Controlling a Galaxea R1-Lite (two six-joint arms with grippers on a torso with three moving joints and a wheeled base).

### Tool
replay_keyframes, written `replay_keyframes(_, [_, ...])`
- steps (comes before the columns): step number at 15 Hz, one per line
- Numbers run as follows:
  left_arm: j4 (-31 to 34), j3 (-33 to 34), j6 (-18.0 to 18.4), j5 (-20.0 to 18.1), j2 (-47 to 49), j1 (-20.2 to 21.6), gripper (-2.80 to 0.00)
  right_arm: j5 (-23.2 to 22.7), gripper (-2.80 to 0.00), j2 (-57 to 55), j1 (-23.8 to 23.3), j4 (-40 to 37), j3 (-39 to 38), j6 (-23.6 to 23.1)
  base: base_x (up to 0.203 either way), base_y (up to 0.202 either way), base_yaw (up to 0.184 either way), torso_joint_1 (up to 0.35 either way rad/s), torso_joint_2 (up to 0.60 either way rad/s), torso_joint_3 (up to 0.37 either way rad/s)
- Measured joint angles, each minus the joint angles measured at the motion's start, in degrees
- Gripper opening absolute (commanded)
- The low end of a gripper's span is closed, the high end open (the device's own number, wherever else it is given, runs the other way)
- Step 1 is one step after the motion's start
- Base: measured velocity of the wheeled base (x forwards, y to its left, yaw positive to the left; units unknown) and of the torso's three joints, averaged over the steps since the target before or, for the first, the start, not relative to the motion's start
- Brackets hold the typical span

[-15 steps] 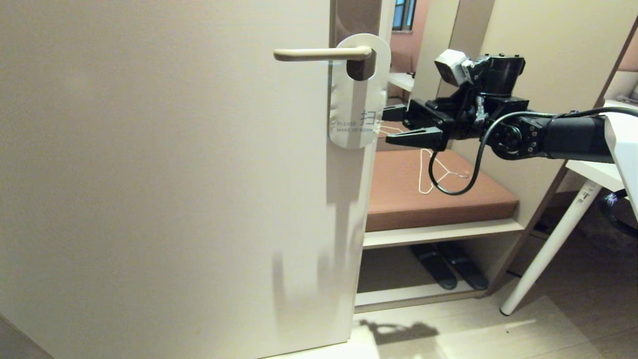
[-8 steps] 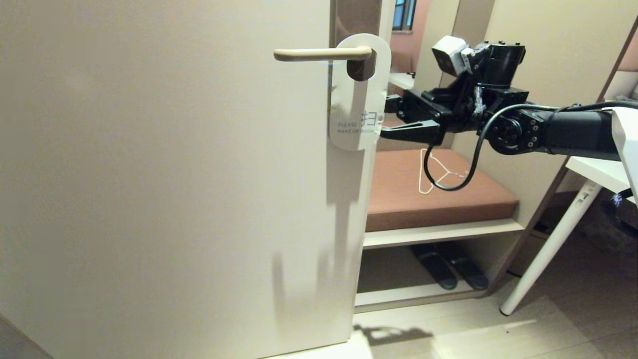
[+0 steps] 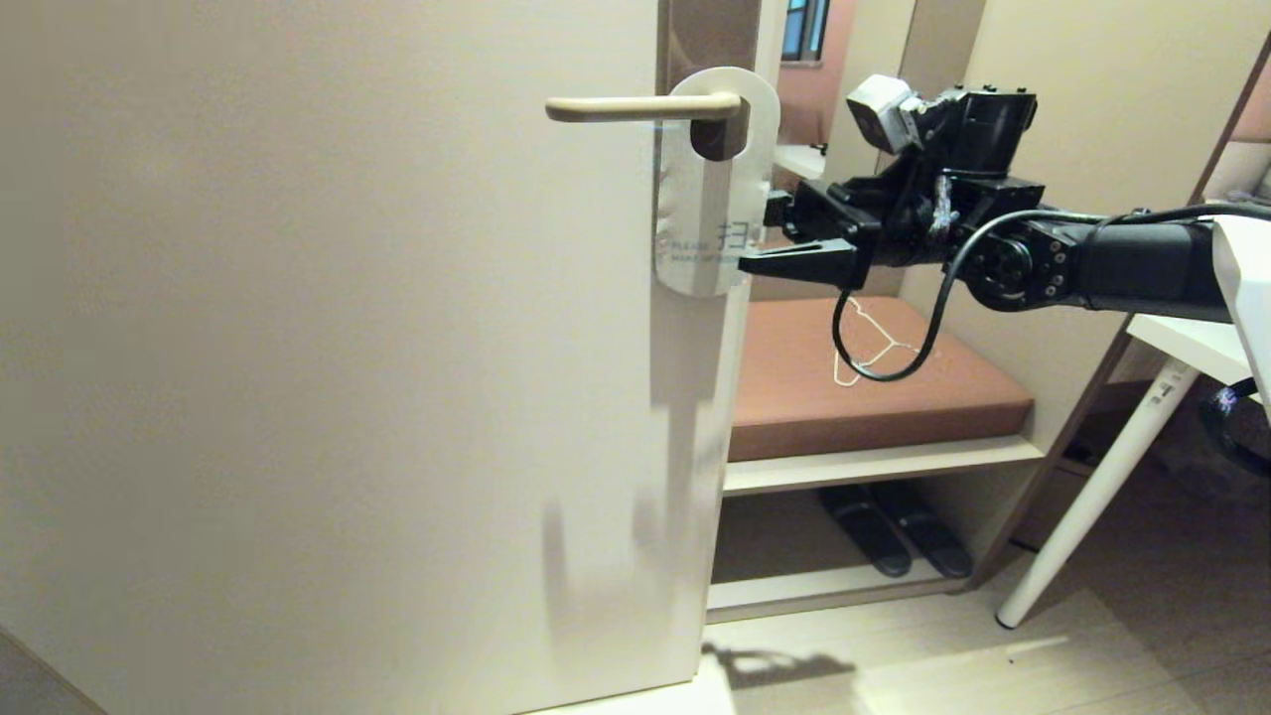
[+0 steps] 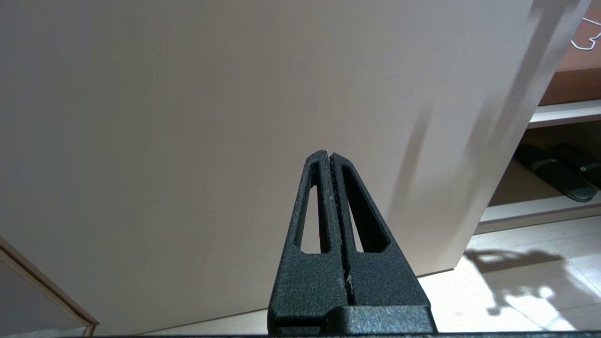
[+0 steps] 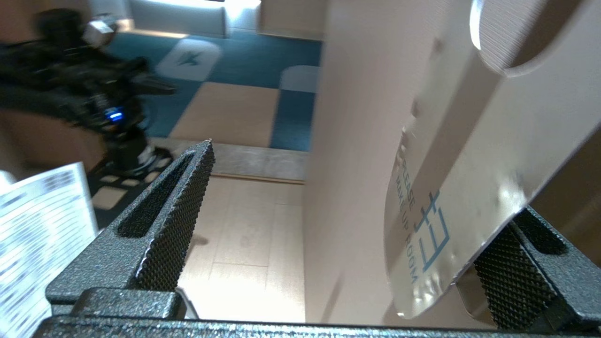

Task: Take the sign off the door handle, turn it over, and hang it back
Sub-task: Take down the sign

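Observation:
I should grab the sign by its printed end [image 3: 703, 252] with my right gripper next. The sign's large hole [image 3: 718, 141] then stays free to slip off the door handle.
The sign [image 3: 710, 199] hangs by its large hole on the door handle [image 3: 635, 106], white face out, with blue "PLEASE MAKE UP ROOM" near its lower end. My right gripper [image 3: 758, 238] reaches in level from the right at the sign's lower right edge and is open. In the right wrist view the sign [image 5: 469, 164] lies inside the wide gap of the right gripper [image 5: 364, 180], its edge in front of one finger [image 5: 526, 267] and far from the other. My left gripper [image 4: 328, 155] is shut on nothing, low down and facing the door.
The cream door [image 3: 328, 348] fills the left. Behind its edge stands a bench with a brown cushion [image 3: 953, 397], a thin white wire hanger [image 3: 862, 365] on it, and dark slippers [image 3: 894, 536] beneath. A white table leg [image 3: 1092, 506] slants at the right.
My right gripper has moved left and a little up, from beside the sign to straddling its lower right edge. The sign has swayed slightly. The left gripper has not moved.

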State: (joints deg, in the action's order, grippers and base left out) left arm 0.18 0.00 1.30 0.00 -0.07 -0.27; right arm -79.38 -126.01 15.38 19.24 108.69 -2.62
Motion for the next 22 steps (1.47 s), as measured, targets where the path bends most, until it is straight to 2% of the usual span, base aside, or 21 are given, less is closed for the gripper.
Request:
replay_keyframes(4, [-0.02,0.00,0.04,-0.02,0.00,0.02,-2.80,1.63,0.00,-0.11,0.23,-0.37,-1.98,0.67,0.000,0.000,0.000,0.000,0.00,0.000])
replay_keyframes(8, [0.00,0.00,0.03,0.00,0.00,-0.02,-2.80,1.70,0.00,0.16,0.25,-0.04,-2.22,7.12,0.000,0.000,0.000,0.000,0.00,0.000])
replay_keyframes(13, [0.02,0.00,0.02,0.00,0.00,0.05,-2.80,3.53,0.00,0.29,0.25,-0.09,-2.18,7.61,0.000,0.000,0.000,0.000,0.00,0.000])
replay_keyframes(20, [0.00,0.00,0.04,0.00,0.00,0.00,-2.80,3.73,0.00,0.68,0.23,0.00,-1.92,8.84,0.000,0.000,0.000,0.000,0.00,0.000])
replay_keyframes(21, [0.00,0.00,0.02,0.00,0.00,0.06,-2.80,3.93,-2.80,0.77,0.25,-0.02,-1.92,8.79,0.000,0.000,0.000,0.000,0.00,0.000])
replay_keyframes(22, [-0.02,0.00,0.02,0.00,0.00,0.05,-2.80,4.36,-2.80,0.83,0.27,-0.02,-1.92,8.85,0.000,0.000,0.000,0.000,0.00,0.000])
